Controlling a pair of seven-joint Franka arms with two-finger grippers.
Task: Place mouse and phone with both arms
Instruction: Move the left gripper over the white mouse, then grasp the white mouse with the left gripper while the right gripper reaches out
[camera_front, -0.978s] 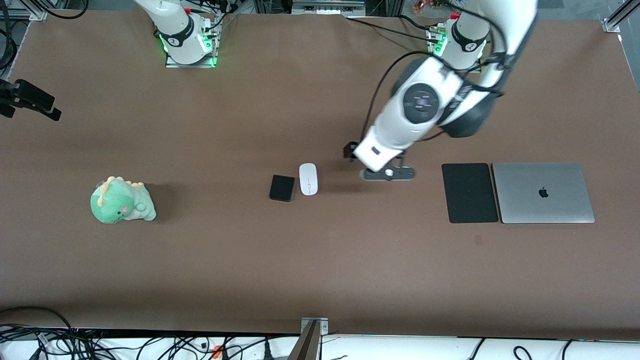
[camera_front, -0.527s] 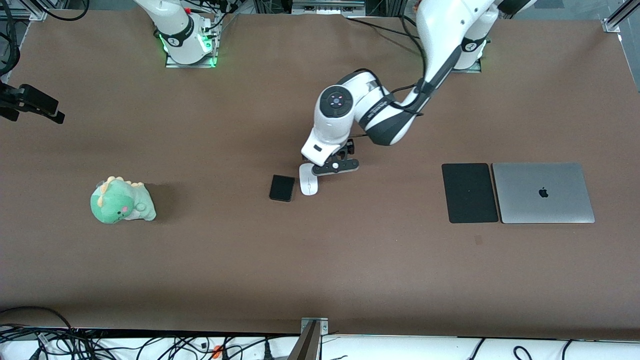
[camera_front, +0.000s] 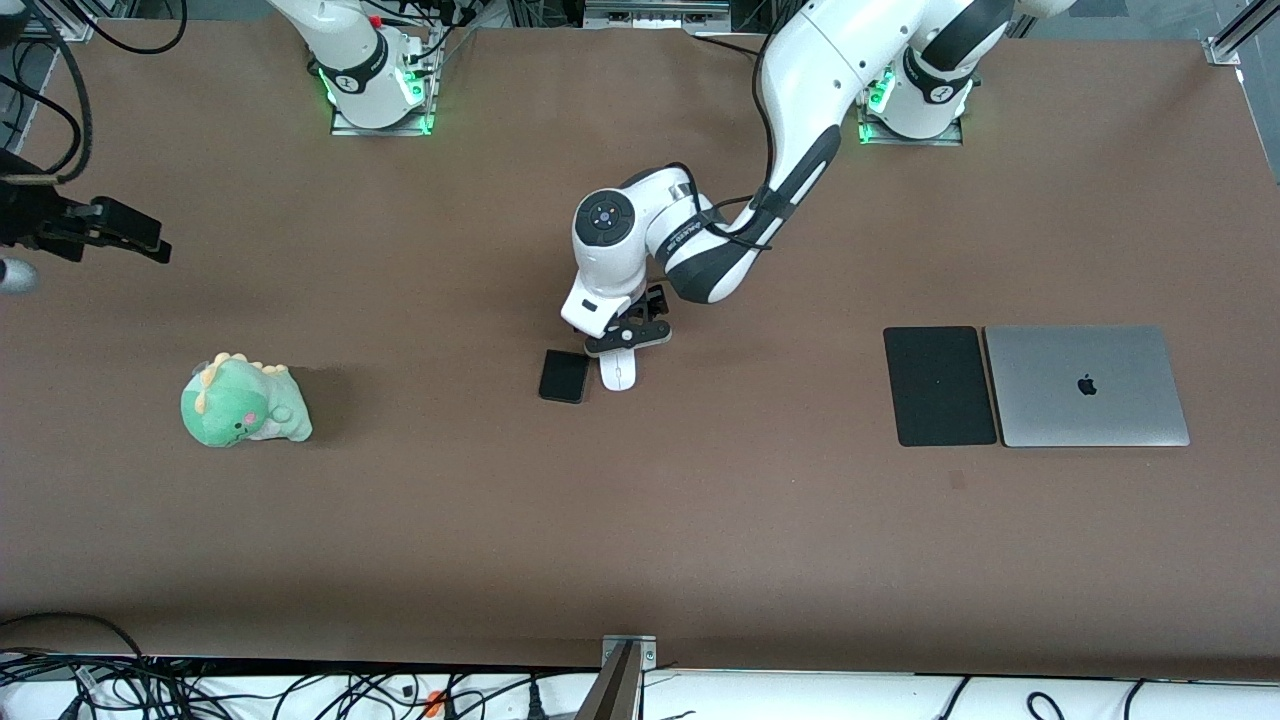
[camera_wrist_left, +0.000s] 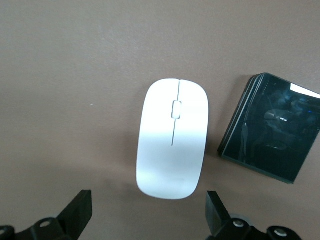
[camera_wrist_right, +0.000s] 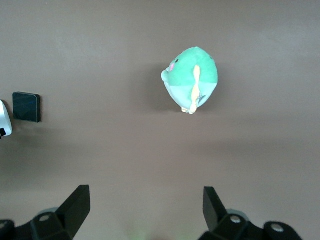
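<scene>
The left gripper isn't ready to close yet: its fingers are still too high to grip the white mouse, so it should lower about 3 cm first and then close on the mouse.
The white mouse (camera_front: 619, 374) lies near the table's middle, and the black phone (camera_front: 564, 376) lies close beside it toward the right arm's end. My left gripper (camera_front: 626, 342) hangs open just over the mouse's end that is farther from the front camera. In the left wrist view the mouse (camera_wrist_left: 172, 137) lies ahead of the open left gripper (camera_wrist_left: 147, 216), with nothing between its fingers, and the phone (camera_wrist_left: 272, 127) is beside the mouse. My right gripper (camera_front: 125, 230) is up in the air over the right arm's end of the table. It is open and empty (camera_wrist_right: 145, 206).
A green plush dinosaur (camera_front: 245, 402) sits toward the right arm's end of the table, also under the right wrist camera (camera_wrist_right: 192, 77). A matte black pad (camera_front: 938, 385) and a closed silver laptop (camera_front: 1085, 385) lie side by side toward the left arm's end.
My left arm has swung from beside the black pad across to the mouse and come down over it. The right gripper has drifted a little toward the table's middle. Mouse and phone have not moved.
</scene>
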